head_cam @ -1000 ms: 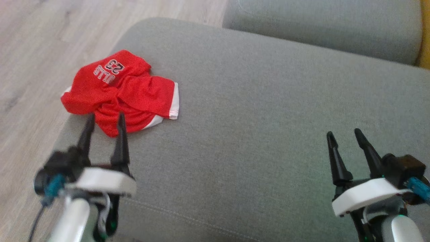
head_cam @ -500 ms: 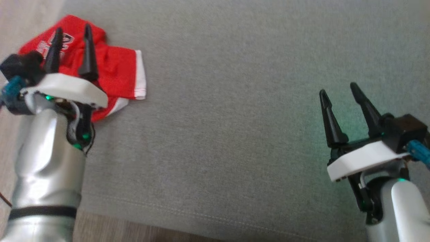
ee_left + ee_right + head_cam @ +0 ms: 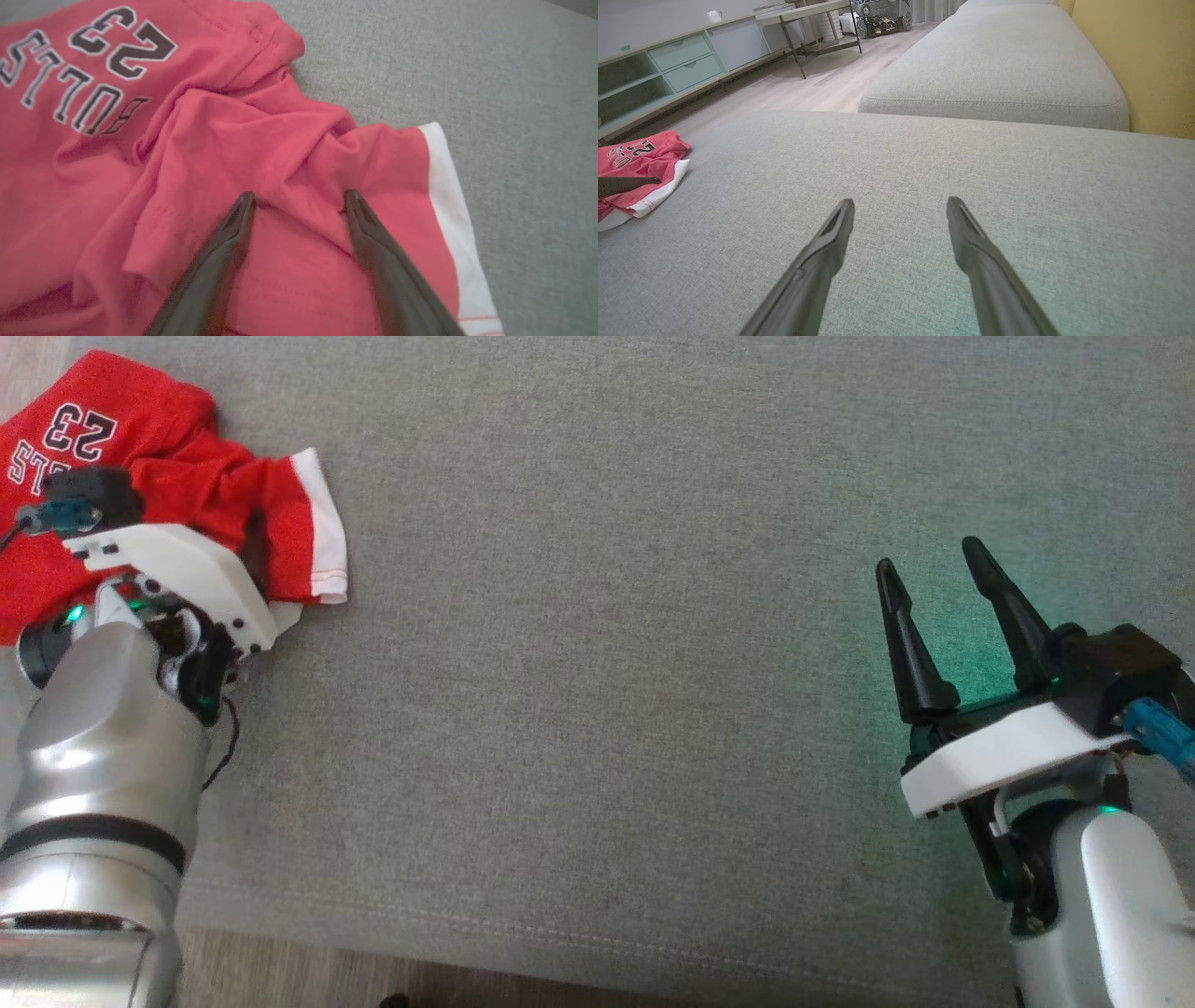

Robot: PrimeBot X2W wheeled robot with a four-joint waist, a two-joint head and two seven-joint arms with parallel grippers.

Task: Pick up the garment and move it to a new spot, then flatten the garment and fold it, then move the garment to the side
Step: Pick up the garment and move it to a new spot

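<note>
My left gripper picks up the jersey by the bunched fold [image 3: 302, 210] next, since the jersey's printed front lies slack.
The garment [image 3: 177, 439] is a crumpled red jersey with white trim and dark "23" lettering, lying at the far left of the grey sofa cushion [image 3: 607, 663]. In the left wrist view my left gripper [image 3: 298, 198] is open, its two fingertips pressed down on either side of a raised fold of the garment [image 3: 261, 140]. In the head view its white wrist housing [image 3: 177, 569] covers the fingers. My right gripper [image 3: 927, 560] hovers open over bare cushion at the right, far from the garment [image 3: 640, 158], with nothing between its fingers [image 3: 901, 203].
Wooden floor [image 3: 280, 980] runs along the cushion's near edge and past its left end. A second grey cushion [image 3: 994, 70] lies beyond, with a yellow sofa backrest [image 3: 1134, 46] to its right. A low cabinet [image 3: 668, 65] and a table stand across the floor.
The head camera has tilted down and shifted. My left arm has reached forward over the garment and tipped its fingers down onto a fold. The right gripper has come down and a little sideways, still open.
</note>
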